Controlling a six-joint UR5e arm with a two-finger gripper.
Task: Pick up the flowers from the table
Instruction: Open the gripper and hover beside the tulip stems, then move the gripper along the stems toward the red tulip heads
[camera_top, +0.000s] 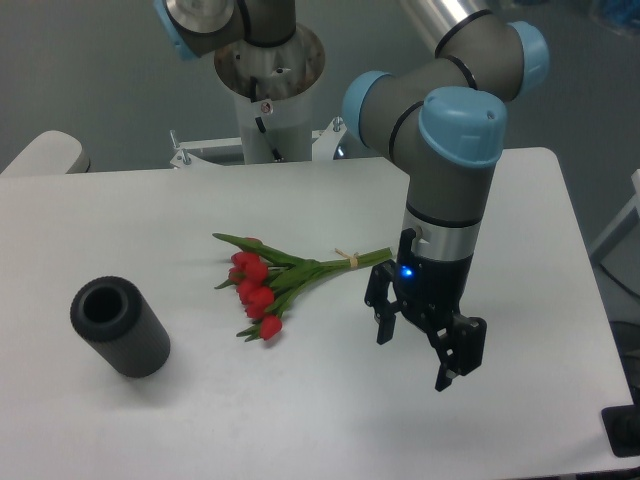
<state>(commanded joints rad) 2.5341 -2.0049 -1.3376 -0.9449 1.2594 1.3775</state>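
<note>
My gripper picks up the flowers by their green stems next, leaving the red buds free.
The flowers (275, 282) lie flat on the white table (150, 210), red buds toward the lower left, green stems running up right to a pale band near their ends. My gripper (413, 357) hangs just right of the stem ends, a little nearer the front edge. It points downward, open, with nothing between its black fingers (385, 318).
A dark grey hollow cylinder (120, 326) stands upright at the table's left front. The arm's base column (268, 95) stands behind the table's far edge. The table's right edge runs close to the gripper's right.
</note>
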